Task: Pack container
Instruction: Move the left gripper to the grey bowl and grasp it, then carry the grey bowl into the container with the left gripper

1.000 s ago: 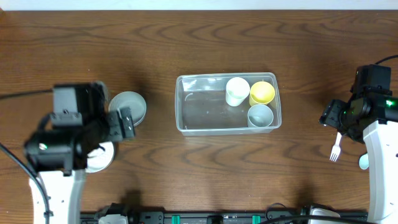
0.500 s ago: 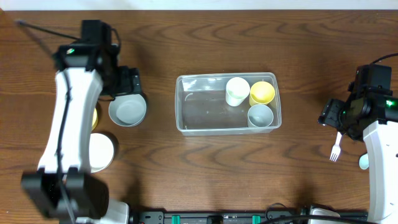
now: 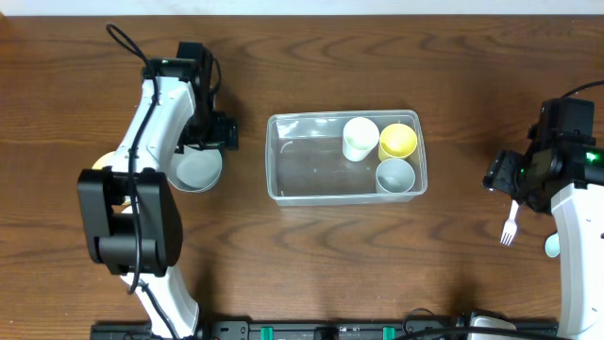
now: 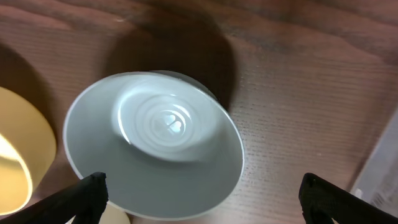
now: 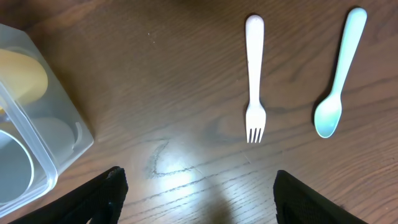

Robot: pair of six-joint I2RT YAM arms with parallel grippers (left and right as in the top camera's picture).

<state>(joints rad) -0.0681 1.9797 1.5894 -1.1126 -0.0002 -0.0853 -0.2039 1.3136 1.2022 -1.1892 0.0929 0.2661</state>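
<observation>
My left gripper should next grab the small grey bowl (image 3: 193, 172) by the bowl's rim facing the container, so the bowl's base can settle inside.
The container (image 3: 302, 165) is a clear rectangular tub in the middle of the table. It holds a white cup (image 3: 359, 139), a yellow cup (image 3: 397, 142) and a grey cup (image 3: 394, 176) at its right end. Its edge shows in the left wrist view (image 4: 384, 163) and its corner in the right wrist view (image 5: 37, 134). My left gripper (image 3: 211, 140) is open and empty, just above a small grey bowl (image 3: 193, 172). In the left wrist view the gripper (image 4: 202, 205) hangs over the near side of the bowl (image 4: 155, 143). My right gripper (image 3: 514, 181) is open and empty, right of the container, and also shows in the right wrist view (image 5: 196, 199).
A white fork (image 3: 510, 225) and a pale blue spoon (image 3: 551, 246) lie on the table by the right gripper; the right wrist view shows the fork (image 5: 254, 81) and the spoon (image 5: 339, 81) too. A yellow bowl (image 4: 18, 149) sits left of the grey bowl.
My left arm has swung from the front left out toward the back, and its gripper now hangs over the grey bowl nearer the container. The right arm has not moved.
</observation>
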